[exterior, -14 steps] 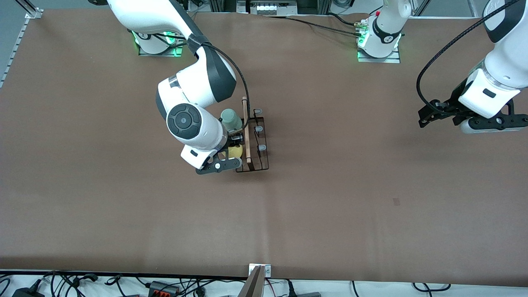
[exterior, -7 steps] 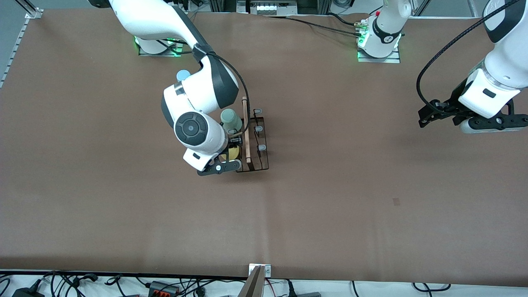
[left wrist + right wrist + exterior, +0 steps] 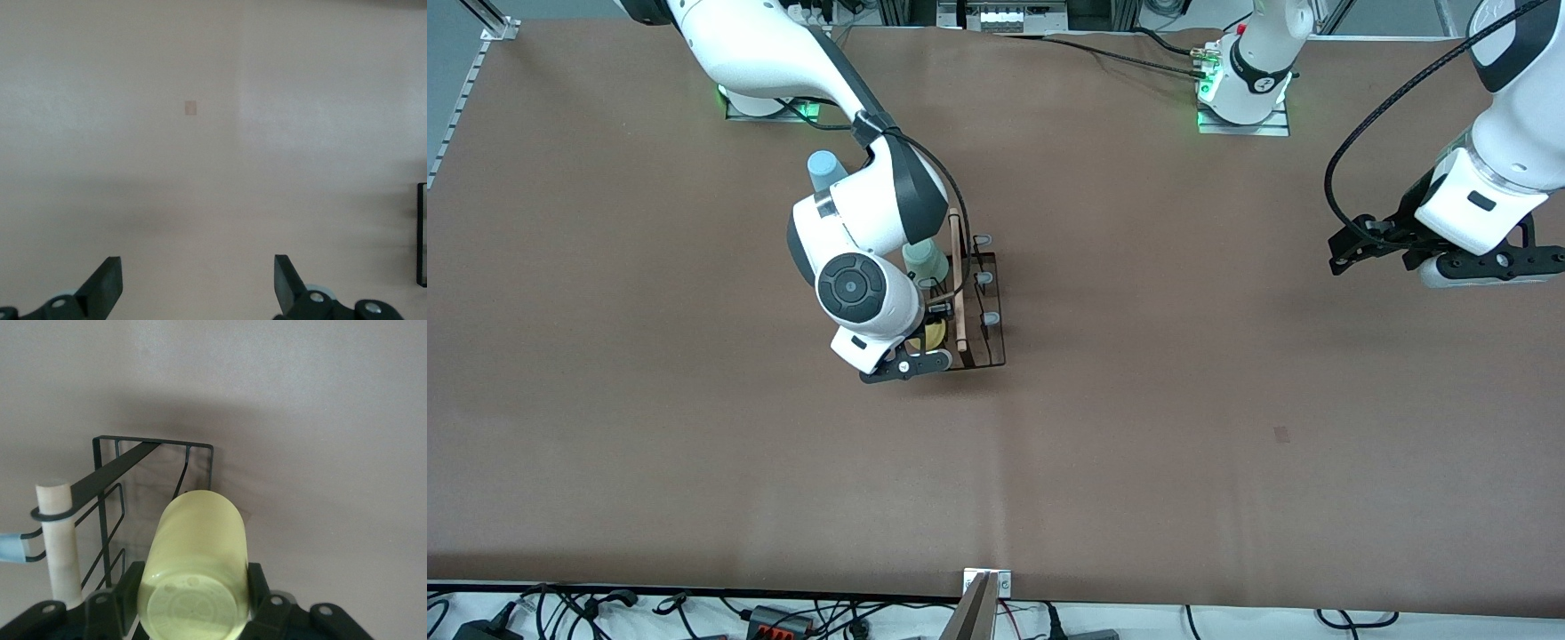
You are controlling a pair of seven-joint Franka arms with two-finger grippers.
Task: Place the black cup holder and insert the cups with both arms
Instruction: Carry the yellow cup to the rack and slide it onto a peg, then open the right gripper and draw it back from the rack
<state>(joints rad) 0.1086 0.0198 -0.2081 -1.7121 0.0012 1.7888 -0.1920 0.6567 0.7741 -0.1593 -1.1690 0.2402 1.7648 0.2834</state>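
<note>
The yellow cup's lower edge (image 3: 935,345) rests at the holder's far end (image 3: 976,364), over the holder's side. The cup would stay there, so my right gripper should open.
The black cup holder (image 3: 980,307) stands mid-table, its wooden rod handle (image 3: 959,280) on top and three grey-tipped pegs bare on the side toward the left arm's end. A sage green cup (image 3: 925,260) sits on its other side. My right gripper (image 3: 925,342) is shut on the yellow cup (image 3: 934,335) and holds it at the rack's end nearer the front camera. In the right wrist view the yellow cup (image 3: 197,567) lies between my fingers (image 3: 260,587), beside the rack (image 3: 107,487). The light blue cup (image 3: 824,169) stands on the table by the right arm. My left gripper (image 3: 1347,251) waits open.
The left gripper (image 3: 198,287) hangs over bare brown table at the left arm's end, with a small pale mark (image 3: 191,107) on the mat below it. The arm bases (image 3: 1243,98) stand along the table's edge. Cables lie past the table's edge nearest the front camera.
The right arm has moved down with the yellow cup, uncovering the light blue cup on the table. The left arm has not moved.
</note>
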